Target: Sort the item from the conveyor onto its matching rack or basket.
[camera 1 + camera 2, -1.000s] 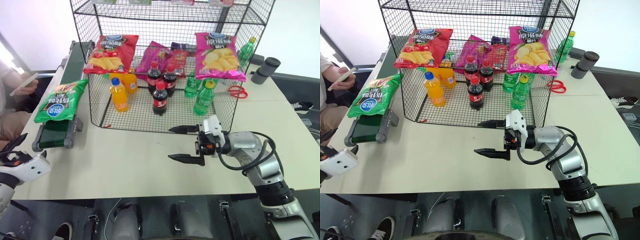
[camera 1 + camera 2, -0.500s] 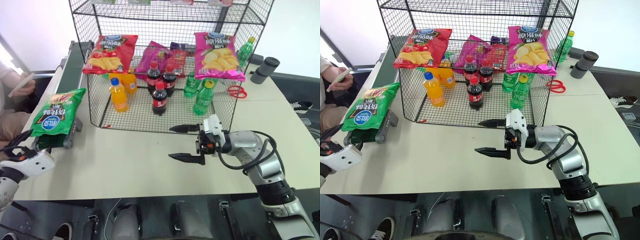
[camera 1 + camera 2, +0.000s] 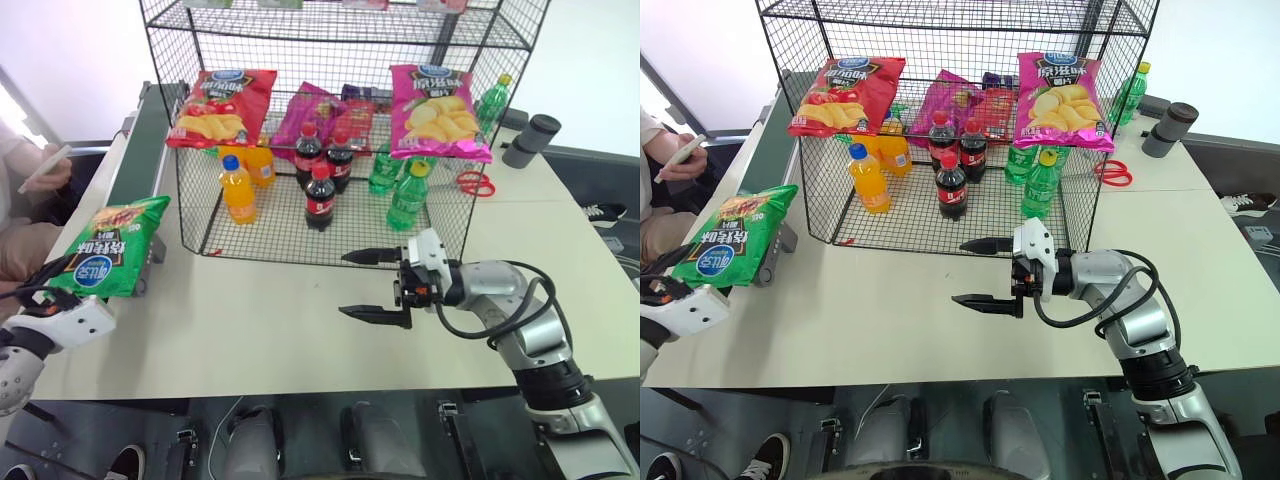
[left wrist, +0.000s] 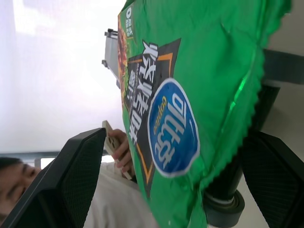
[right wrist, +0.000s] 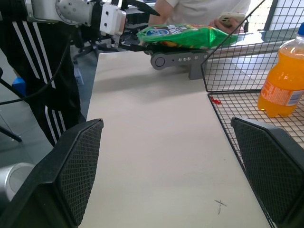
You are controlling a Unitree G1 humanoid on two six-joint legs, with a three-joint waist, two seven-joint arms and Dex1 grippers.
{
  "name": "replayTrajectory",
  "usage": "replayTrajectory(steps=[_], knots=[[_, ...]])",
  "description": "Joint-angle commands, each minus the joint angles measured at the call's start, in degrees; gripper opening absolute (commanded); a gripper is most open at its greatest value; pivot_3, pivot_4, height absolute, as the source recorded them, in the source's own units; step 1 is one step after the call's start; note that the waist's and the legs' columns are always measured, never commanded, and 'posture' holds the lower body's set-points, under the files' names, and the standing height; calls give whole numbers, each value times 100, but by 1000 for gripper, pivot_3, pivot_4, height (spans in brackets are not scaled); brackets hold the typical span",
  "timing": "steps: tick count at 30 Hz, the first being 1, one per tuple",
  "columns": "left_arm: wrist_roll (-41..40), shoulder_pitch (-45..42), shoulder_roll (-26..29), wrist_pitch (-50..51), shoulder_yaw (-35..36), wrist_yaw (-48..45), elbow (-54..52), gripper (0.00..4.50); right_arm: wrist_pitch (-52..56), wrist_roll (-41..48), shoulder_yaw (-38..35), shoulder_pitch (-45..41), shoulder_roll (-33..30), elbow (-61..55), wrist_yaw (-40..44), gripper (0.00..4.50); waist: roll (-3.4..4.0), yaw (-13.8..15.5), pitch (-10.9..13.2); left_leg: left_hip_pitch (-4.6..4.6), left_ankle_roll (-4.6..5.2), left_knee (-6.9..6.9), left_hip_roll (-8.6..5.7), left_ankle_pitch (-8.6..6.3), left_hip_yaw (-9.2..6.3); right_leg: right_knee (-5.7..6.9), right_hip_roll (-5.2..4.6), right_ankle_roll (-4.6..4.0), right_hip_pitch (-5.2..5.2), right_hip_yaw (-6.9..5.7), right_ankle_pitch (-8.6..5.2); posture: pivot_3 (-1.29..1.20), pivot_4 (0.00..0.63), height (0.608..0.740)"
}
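Note:
My left gripper should close at the blue oval logo (image 4: 173, 128), past the serrated edge, and would hold the green crisp bag.
The item, a shiny green crisp bag (image 3: 110, 247) with a blue oval logo, overhangs the near end of the conveyor (image 3: 150, 120), a dark green belt with grey rails. My left gripper (image 3: 40, 288) is open right at the bag's near edge. In the left wrist view the bag (image 4: 190, 95) hangs between its two spread fingers (image 4: 71, 180); I cannot tell whether they touch it. My right gripper (image 3: 366, 286) is open and holds nothing, above the table in front of the rack (image 3: 280, 235), a tall black wire-mesh unit.
A red crisp bag (image 3: 222, 105), a magenta crisp bag (image 3: 438, 112), cola bottles (image 3: 320, 198), an orange bottle (image 3: 238, 190) and green bottles (image 3: 405, 200) are on the rack. A person's hand with a phone (image 3: 50, 170) is left of the conveyor. Red scissors (image 3: 473, 183) and a dark cylinder (image 3: 530, 140) lie at the right.
The green bag has travelled down the belt and now overhangs its near end. My left gripper has come forward to the bag's edge. The right arm has kept still.

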Motion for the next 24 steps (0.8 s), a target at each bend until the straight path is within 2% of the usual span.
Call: replayTrajectory(steps=[1,4,7,14,15,20,23,24], knots=[[-52,-46,96,-52,-2,69,2,4500,-131,-11,-150,-34,-58,-56,-14,4481,0,-4,0,0,0,0,0,0,0,0,0,0,0,0,0,0,150,740],[-169,-72,89,-86,-40,-26,47,4500,-161,-26,-148,-33,-60,-51,-35,4481,0,-4,0,0,0,0,0,0,0,1,1,0,0,0,0,0,150,740],[-217,-73,73,-107,-40,-70,-1,3697,-199,-57,-151,-39,-54,-30,-49,4500,0,0,0,0,0,0,0,0,1,1,0,0,0,0,0,0,150,740],[-274,-27,92,-172,-4,-90,-80,293,-293,-123,-133,-49,-27,26,-62,4500,0,1,0,0,0,0,0,0,1,0,0,0,0,0,0,0,150,740],[-290,-23,89,-172,15,-89,-109,62,-297,-124,-130,-55,-22,35,-65,4500,0,0,0,0,0,0,0,0,1,0,1,0,0,0,0,0,150,740],[-668,-34,97,-180,280,-178,-381,62,-343,-159,-97,-69,6,73,-64,4500,0,0,0,0,0,0,0,0,0,0,1,0,0,0,0,0,150,740],[-1567,-144,-4,-194,524,-510,-605,62,-376,-185,-89,-78,17,95,-66,4500,0,1,0,0,0,0,0,0,0,0,1,0,0,0,0,0,150,740],[-2259,-190,-69,-109,628,-830,-764,62,-378,-185,-92,-82,22,109,-66,4500,0,0,0,0,0,0,0,0,0,0,0,0,0,0,0,0,150,740]])
